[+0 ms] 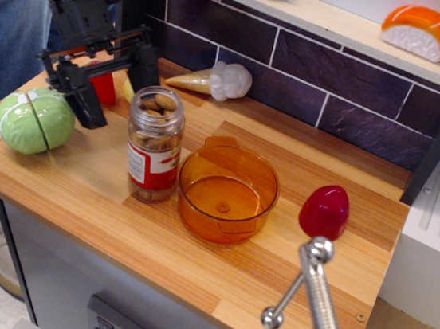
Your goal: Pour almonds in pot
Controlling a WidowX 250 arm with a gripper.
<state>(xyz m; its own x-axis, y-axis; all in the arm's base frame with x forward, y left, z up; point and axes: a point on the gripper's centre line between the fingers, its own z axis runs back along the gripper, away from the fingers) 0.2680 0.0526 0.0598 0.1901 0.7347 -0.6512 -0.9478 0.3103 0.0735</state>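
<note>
My gripper should pour almonds from the jar into the pot. The clear jar's opening (158, 102) stays free for that if I grab the jar by its body (154, 160).
The almonds (156, 113) fill a clear jar (153, 160) with a red-and-white label and no lid, standing on the wooden counter. The empty translucent orange pot (198, 210) stands just right of the jar, close to it. My black gripper (119, 86) is open, just left of and behind the jar's top. One finger (89, 104) is to the jar's left and the other finger (146, 66) is right behind the jar's rim. I cannot tell whether that finger touches the jar.
A green toy cabbage (34, 119) lies at the left edge. A red strawberry (103, 86) is partly hidden behind the gripper. An ice cream cone (214, 79) lies by the tiled back wall. A red egg-shaped toy (325, 211) stands right of the pot. A metal rod (310, 280) rises in front.
</note>
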